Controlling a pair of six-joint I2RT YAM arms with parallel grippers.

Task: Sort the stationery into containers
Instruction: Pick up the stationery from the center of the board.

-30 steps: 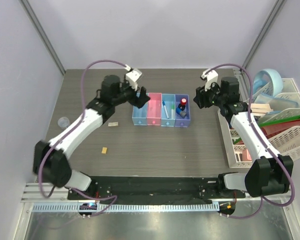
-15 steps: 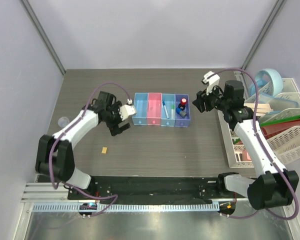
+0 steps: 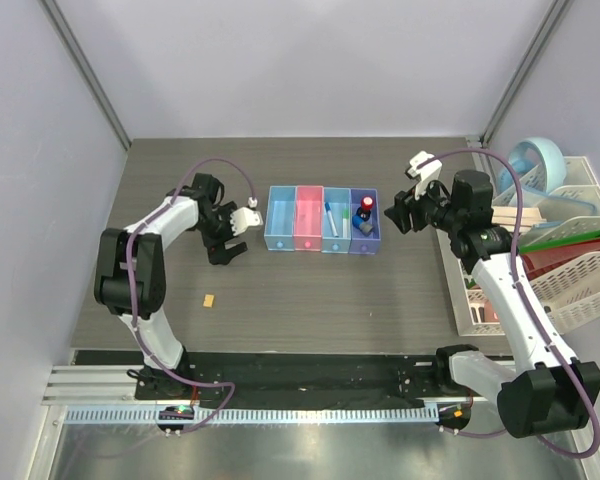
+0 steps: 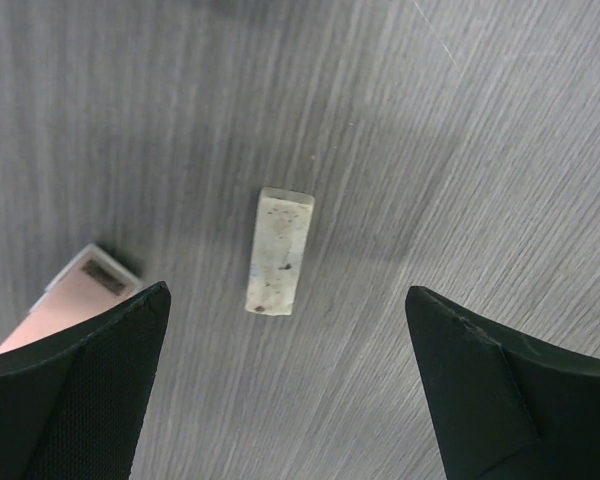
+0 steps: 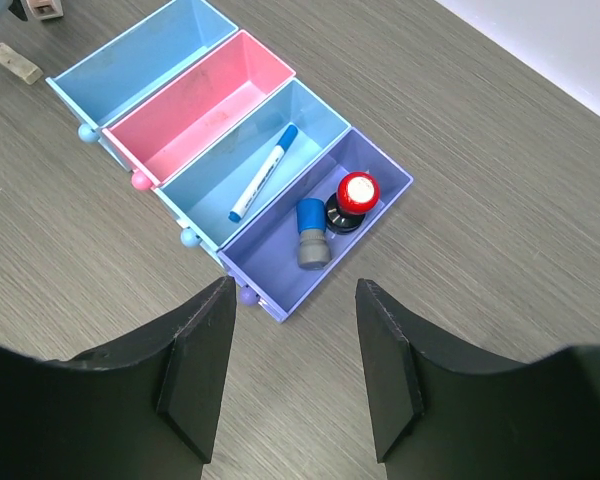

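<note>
My left gripper should go lower first and then close on the block, because there is a gap between its dark finger and the speckled whitish block (image 4: 280, 252) below.
The four joined bins (image 3: 323, 220) stand in a row mid-table, also in the right wrist view (image 5: 195, 105). The third bin holds a white pen with a blue cap (image 5: 263, 172). The darker blue bin holds the red-capped black bottle (image 5: 357, 195) and a blue-grey cylinder (image 5: 310, 233). My left gripper (image 3: 228, 238) is open, low over the table left of the bins; a speckled whitish block (image 4: 280, 252) lies between its jaws (image 4: 287, 292). A pale pink flat piece (image 4: 75, 300) shows partly behind the left finger. My right gripper (image 3: 402, 212) is open and empty (image 5: 295, 290), right of the bins. The tan block (image 3: 210, 299) lies near front left.
A large white rack (image 3: 570, 260) with red and green folders stands at the right edge, behind my right arm. A light blue round object (image 3: 535, 160) sits at its far end. The walls close in at the back corners.
My left gripper swung from above the leftmost bin down to the table left of the bins, over the whitish block. My right gripper moved slightly toward the front.
</note>
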